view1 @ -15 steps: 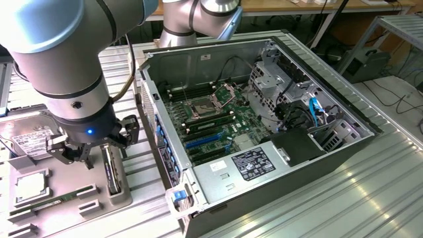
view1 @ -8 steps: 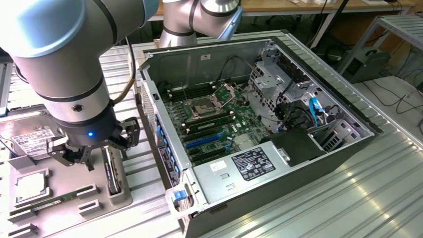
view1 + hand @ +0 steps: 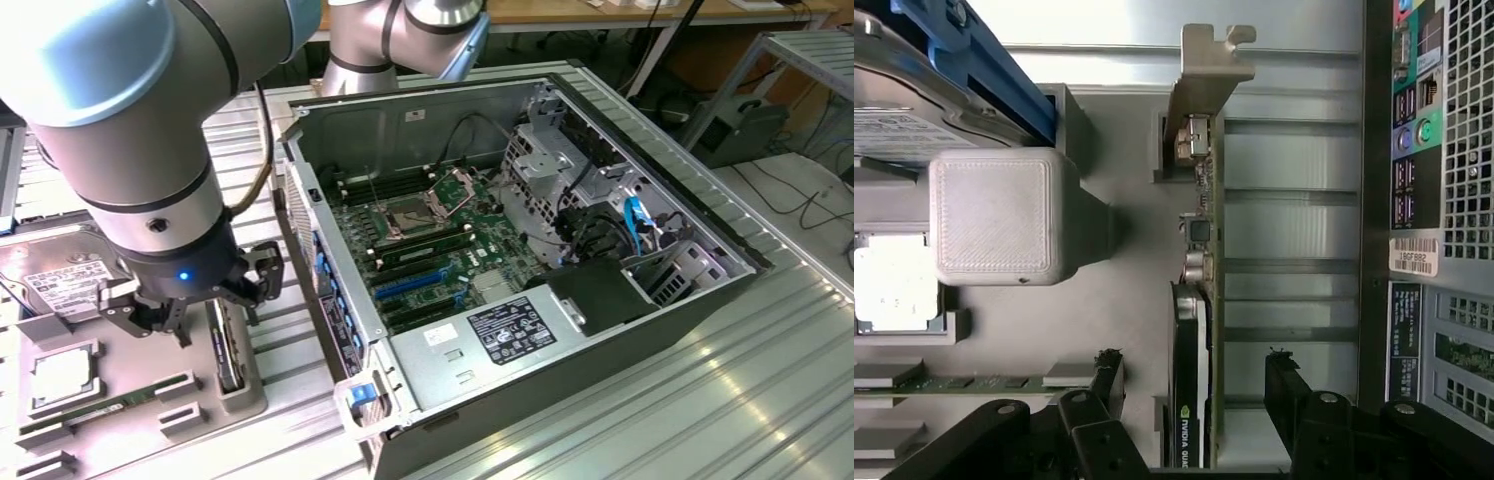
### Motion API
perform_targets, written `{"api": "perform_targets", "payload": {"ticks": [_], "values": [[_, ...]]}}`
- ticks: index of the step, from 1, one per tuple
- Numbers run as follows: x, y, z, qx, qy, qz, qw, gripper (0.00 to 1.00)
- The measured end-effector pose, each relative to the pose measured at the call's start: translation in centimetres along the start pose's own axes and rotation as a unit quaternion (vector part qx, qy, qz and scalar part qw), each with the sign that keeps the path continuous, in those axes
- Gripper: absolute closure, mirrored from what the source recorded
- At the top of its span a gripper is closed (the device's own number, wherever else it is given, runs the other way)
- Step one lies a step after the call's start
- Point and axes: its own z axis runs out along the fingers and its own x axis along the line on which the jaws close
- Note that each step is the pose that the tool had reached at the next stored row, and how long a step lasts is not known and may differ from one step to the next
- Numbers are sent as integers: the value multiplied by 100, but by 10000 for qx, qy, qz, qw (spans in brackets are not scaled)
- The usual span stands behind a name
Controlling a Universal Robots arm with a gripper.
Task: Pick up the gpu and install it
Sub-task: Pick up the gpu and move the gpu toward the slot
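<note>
My gripper grabs the GPU across its flat black cover (image 3: 223, 348) next, since components stick up unevenly from the board near the bracket.
The gpu (image 3: 228, 348) stands on edge in a slot of the grey holder tray (image 3: 134, 350), at the exterior view's left of the open computer case (image 3: 534, 200). In the wrist view the gpu (image 3: 1191, 385) is a thin black card with a logo on its edge. Its silvery bracket (image 3: 1206, 75) is at the far end. My gripper (image 3: 198, 310) hovers just above it, open. The black fingertips (image 3: 1107, 368) flank the card on both sides without touching it, so my gripper (image 3: 1194, 362) straddles it.
The motherboard with blue expansion slots (image 3: 411, 287) lies inside the case. On the tray sit a silver hard drive (image 3: 54, 272), a processor chip (image 3: 60, 375) and a green memory stick (image 3: 114, 403). The case's rear panel (image 3: 1434, 200) is close beside the card.
</note>
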Motion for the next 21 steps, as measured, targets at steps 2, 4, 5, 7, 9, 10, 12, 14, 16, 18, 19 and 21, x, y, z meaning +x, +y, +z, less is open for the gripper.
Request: {"api": "perform_targets", "payload": {"ticks": [2,4,5,7,9,10,12,14,16,18,19,21], "values": [[0,-1,24,1,-2,42,10000,32],[-3,5,38,3,-3,85,10000,32],[-3,7,47,2,-5,106,9999,32],[-2,11,63,3,-7,147,9999,32],[-9,21,73,7,-7,182,9998,32],[-9,24,81,7,-9,196,9998,32],[-9,24,96,8,-10,209,9998,32],[-9,23,113,8,-10,216,9998,32],[-8,38,135,9,-10,229,9997,32],[-9,59,149,9,-11,238,9997,32],[-8,76,160,8,-12,247,9997,32],[-9,83,171,9,-12,255,9997,32]]}}
